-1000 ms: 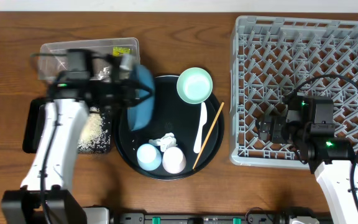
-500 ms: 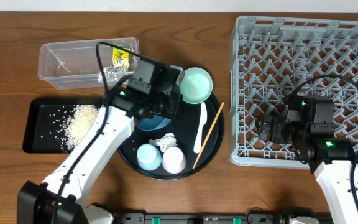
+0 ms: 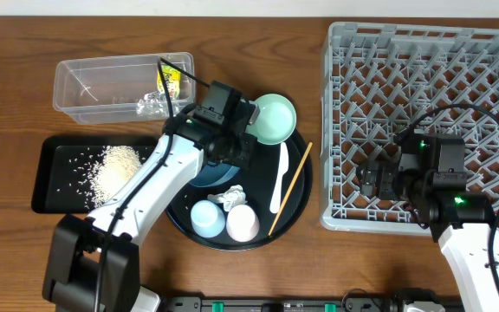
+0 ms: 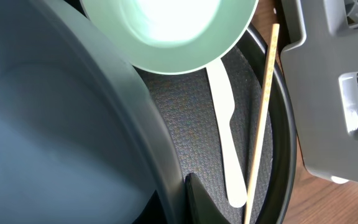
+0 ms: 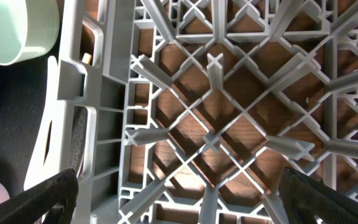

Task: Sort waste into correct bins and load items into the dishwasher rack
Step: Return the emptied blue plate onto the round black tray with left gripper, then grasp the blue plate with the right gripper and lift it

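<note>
My right gripper is about to grab the dark blue bowl (image 3: 208, 176) next, by its rim on the side facing the rack, and will load it into the dishwasher rack.
My left gripper (image 3: 232, 154) is over the round black tray and shut on the rim of the dark blue bowl (image 3: 208, 176). In the left wrist view the bowl (image 4: 55, 124) fills the left, with its rim pinched between the jaws (image 4: 180, 200). The mint-green bowl (image 3: 271, 119), white knife (image 3: 280, 178) and chopstick (image 3: 291, 189) lie to the right. Pale blue cup (image 3: 206, 217), pink cup (image 3: 242, 223) and a crumpled scrap (image 3: 226, 198) sit at the tray's front. My right gripper (image 3: 379, 182) is open and empty over the dishwasher rack (image 3: 431, 52), whose lattice shows in the right wrist view (image 5: 216, 124).
The clear tub (image 3: 102, 82) at back left holds the yellow-green wrapper (image 3: 170, 81) and scraps. The shallow black rectangular tray (image 3: 55, 186) in front of it holds a pile of rice (image 3: 115, 169). The round black tray (image 3: 176, 212) lies between these bins and the rack.
My left arm has swung right, carrying the blue bowl from over the round tray's left side back onto the tray. The rice pile is now uncovered. The right arm has not moved.
</note>
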Robot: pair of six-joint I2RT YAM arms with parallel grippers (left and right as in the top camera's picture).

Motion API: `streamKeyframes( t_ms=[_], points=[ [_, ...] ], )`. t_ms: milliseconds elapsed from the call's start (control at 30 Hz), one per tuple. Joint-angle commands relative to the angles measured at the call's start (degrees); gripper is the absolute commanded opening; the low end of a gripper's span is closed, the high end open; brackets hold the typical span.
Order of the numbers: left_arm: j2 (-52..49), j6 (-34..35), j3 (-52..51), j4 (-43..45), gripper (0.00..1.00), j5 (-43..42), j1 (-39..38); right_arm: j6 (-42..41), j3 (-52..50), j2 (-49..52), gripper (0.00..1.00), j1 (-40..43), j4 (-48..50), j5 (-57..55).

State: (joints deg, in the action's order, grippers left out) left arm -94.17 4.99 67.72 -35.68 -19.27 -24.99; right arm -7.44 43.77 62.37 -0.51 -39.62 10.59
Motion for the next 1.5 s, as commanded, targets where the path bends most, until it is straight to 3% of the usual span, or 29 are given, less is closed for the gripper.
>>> streamKeyframes(
  t_ms=[0,67,200,400,600,767,933,1100,1233,1333,1467],
  points=[
    [-0.59,0.55,0.35,0.13,0.15,0.90,0.04,-0.87,1.11,-0.11,0.99,-0.31,-0.07,1.53],
    [-0.59,0.55,0.37,0.15,0.29,0.90,0.04,-0.87,1.11,-0.11,0.99,-0.31,-0.02,4.15],
    [-0.52,0.55,0.37,0.00,0.45,0.85,0.04,-0.85,1.11,-0.11,0.99,-0.31,-0.02,6.38],
    [2.56,0.55,1.31,-0.94,0.52,0.72,0.39,-0.66,1.14,-0.11,0.99,-0.31,0.17,6.36],
    [11.37,1.40,3.02,-8.11,0.58,0.74,5.46,0.50,5.31,-0.11,0.96,-0.33,-2.56,6.43],
    [19.06,1.33,3.02,-16.72,0.67,1.20,15.26,2.38,13.57,0.33,0.97,-2.95,-7.85,6.38],
    [23.06,1.33,3.02,-24.50,0.69,4.33,28.55,1.38,20.41,4.55,0.95,-10.45,-10.54,6.34],
    [22.86,1.40,2.95,-28.06,0.85,5.62,38.95,-3.08,25.00,12.96,0.90,-19.43,-10.54,4.42],
    [22.69,2.27,2.64,-28.39,0.91,5.62,42.88,-6.36,28.13,21.44,0.90,-25.68,-9.66,2.27],
    [22.69,2.86,2.64,-28.33,0.92,5.62,43.34,-11.45,29.00,27.12,0.85,-29.00,-7.98,1.01],
    [22.69,2.86,2.64,-28.35,0.92,5.62,43.34,-18.32,28.98,34.51,0.66,-32.79,-3.08,0.46]
  ],
)
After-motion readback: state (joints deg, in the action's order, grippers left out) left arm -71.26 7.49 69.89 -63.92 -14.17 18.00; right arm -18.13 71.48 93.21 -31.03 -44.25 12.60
